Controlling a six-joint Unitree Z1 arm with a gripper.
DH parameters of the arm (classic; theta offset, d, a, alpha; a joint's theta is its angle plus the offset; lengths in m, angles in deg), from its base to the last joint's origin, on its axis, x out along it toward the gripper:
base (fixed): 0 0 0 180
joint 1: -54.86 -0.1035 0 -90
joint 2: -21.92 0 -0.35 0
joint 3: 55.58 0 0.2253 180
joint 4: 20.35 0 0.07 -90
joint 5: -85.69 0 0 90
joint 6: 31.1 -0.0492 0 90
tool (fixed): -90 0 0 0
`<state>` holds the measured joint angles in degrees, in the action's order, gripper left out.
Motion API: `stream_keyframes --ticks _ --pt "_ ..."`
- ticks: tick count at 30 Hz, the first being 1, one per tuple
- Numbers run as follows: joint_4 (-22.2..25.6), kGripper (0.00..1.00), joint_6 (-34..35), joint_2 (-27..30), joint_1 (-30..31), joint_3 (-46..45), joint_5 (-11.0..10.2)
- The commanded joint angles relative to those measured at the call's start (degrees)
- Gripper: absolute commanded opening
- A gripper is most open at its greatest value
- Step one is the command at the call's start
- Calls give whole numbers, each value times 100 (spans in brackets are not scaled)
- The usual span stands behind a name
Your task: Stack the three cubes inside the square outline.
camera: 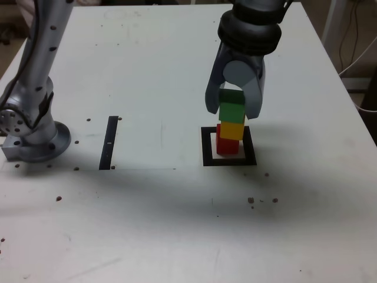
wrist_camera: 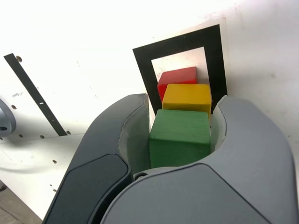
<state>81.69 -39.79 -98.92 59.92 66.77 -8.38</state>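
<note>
The bottom of the green cube (camera: 232,110) is resting on the yellow cube (camera: 232,130) in the exterior view, so it is time for my gripper to release the green cube.
Three cubes stand as one column inside the square outline (camera: 207,148) (wrist_camera: 143,70). The red cube (camera: 222,145) (wrist_camera: 177,77) is at the bottom on the white centre. The yellow cube (camera: 232,130) (wrist_camera: 187,95) rests on it, set slightly toward the exterior view's right. On top sits the green cube (camera: 232,110) (wrist_camera: 180,137). My gripper (camera: 232,113) (wrist_camera: 180,122) comes down from above with a grey finger against each side of the green cube, shut on it. The green cube's underside looks seated on the yellow one.
A narrow black strip (camera: 109,142) (wrist_camera: 32,93) lies flat at the exterior view's left of the outline. The arm's metal base (camera: 35,138) stands at the table's left edge. Small dark specks dot the white tabletop (camera: 177,224).
</note>
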Motion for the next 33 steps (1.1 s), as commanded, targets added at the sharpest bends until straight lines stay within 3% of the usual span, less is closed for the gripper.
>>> stream_keyframes --ticks 1,4,9,14,18,26,33 --pt "-7 20 7 41 -4 7 -2" --pt "-10 36 7 43 -4 15 21" --pt "-12 73 2 45 -4 -27 45" --pt "-12 94 2 55 -6 -125 76" --pt "-12 99 16 82 -17 -137 12" --pt "-12 99 25 276 -22 -191 -18" --pt "19 99 54 1047 83 -731 120"
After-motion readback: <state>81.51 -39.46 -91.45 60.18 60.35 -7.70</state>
